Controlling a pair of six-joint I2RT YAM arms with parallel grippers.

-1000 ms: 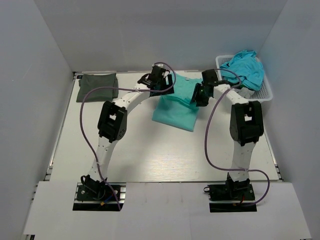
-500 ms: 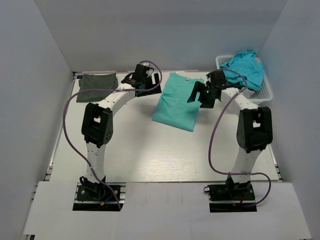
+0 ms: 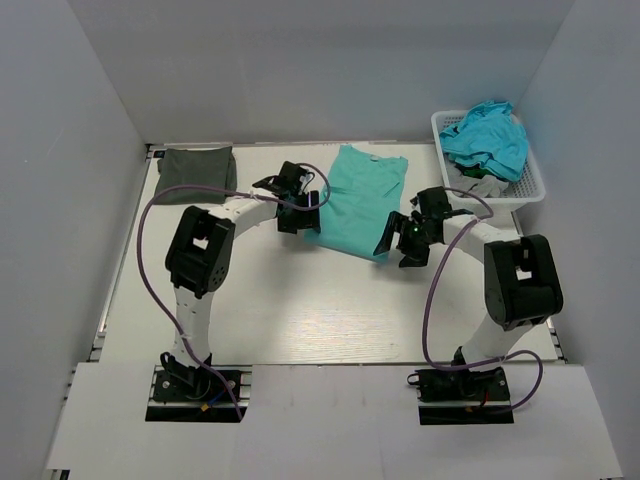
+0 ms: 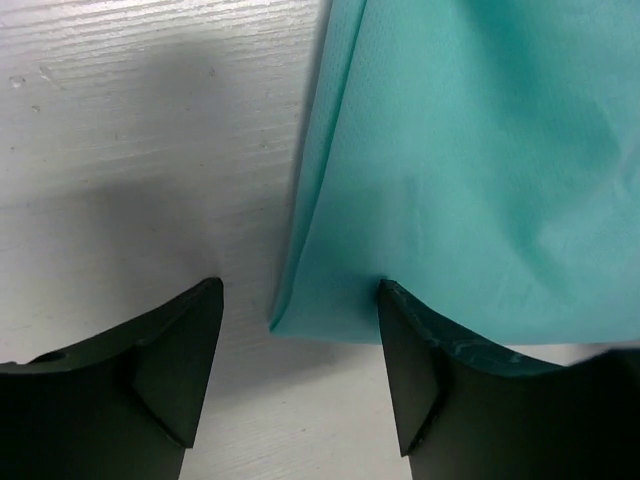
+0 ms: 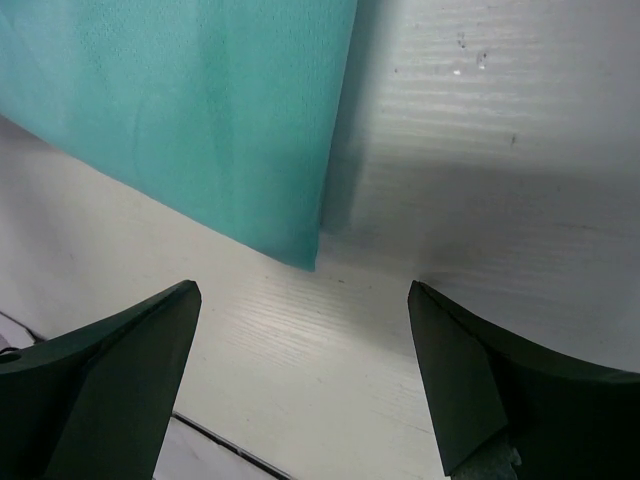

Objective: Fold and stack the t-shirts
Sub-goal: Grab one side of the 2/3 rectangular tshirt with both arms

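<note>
I will next pinch the teal-green t-shirt's near hem corner (image 3: pixel 381 258) (image 5: pixel 304 250) with my right gripper, opposite my left gripper's corner, to fold the hem toward the neck.
The teal-green t-shirt (image 3: pixel 357 198) lies flat on the table, folded into a rectangle with its neck at the far end. The dark olive-green t-shirt (image 3: pixel 195 163) lies folded square at the far left. My left gripper (image 3: pixel 298 218) is open at the teal shirt's near left corner. In the left wrist view that corner (image 4: pixel 330 310) lies between the fingers of my left gripper (image 4: pixel 300 300), and the right finger (image 4: pixel 430 370) touches the hem. My right gripper (image 3: pixel 398 245) is open and empty just off the near right corner (image 5: pixel 305 250); the right wrist view shows this gripper (image 5: pixel 302 295) over bare table.
A white basket (image 3: pixel 527 190) stands at the far right and holds more crumpled teal clothes (image 3: pixel 487 135). Grey walls close in the table on the left, back and right. Purple cables loop off both arms.
Both grippers have moved from the shirt's far part toward me, to its near corners. The teal shirt now lies flat.
</note>
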